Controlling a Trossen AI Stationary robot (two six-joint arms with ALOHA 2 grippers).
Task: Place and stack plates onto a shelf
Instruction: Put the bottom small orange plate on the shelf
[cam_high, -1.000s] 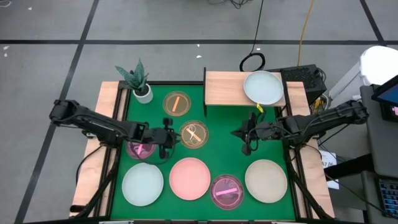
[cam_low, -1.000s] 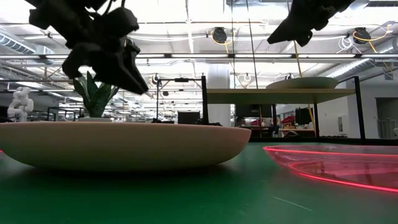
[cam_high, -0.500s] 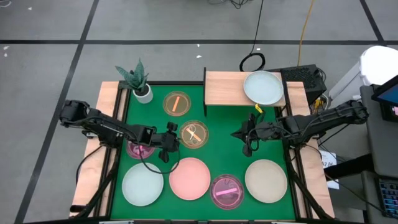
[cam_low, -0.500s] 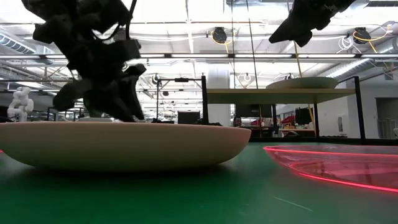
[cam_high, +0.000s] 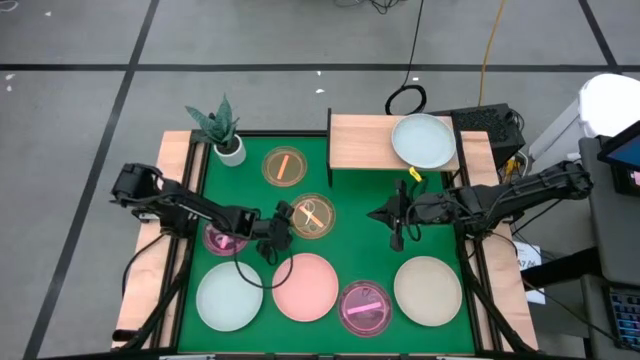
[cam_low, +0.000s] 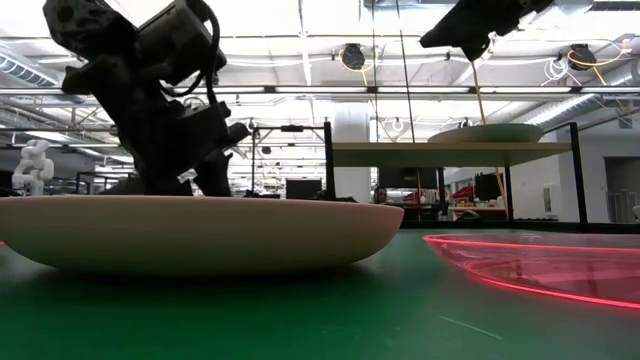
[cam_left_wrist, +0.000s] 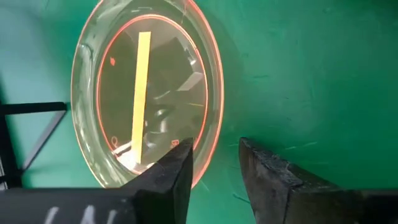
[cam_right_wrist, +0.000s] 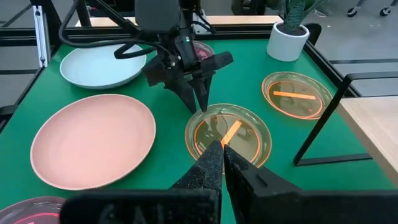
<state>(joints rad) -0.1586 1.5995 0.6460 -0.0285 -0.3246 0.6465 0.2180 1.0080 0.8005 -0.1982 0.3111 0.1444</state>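
Observation:
The see-through orange plate needs to go onto the light-wood shelf. My left gripper should next grab the plate by its rim.
A see-through orange plate with a yellow stick mark lies flat on the green table. My left gripper is open, low at the plate's left rim; in the left wrist view one finger is over the inside and one outside. My right gripper hovers shut to the right of this plate, above the table. The light-wood shelf at the far side carries a pale blue-green plate. A magenta plate lies under my left arm. My left gripper comes from above, slanting from the table's left, with its fingers astride the orange plate's left rim. Whether they touch the rim I cannot tell. The plate lies flat on the table.
A second orange plate and a potted plant are at the far left. Along the near edge lie a blue-green plate, a pink plate, a magenta plate and a beige plate. The shelf's left half is bare.
My left gripper has moved almost straight down to the left rim of the orange plate. No plate has moved.

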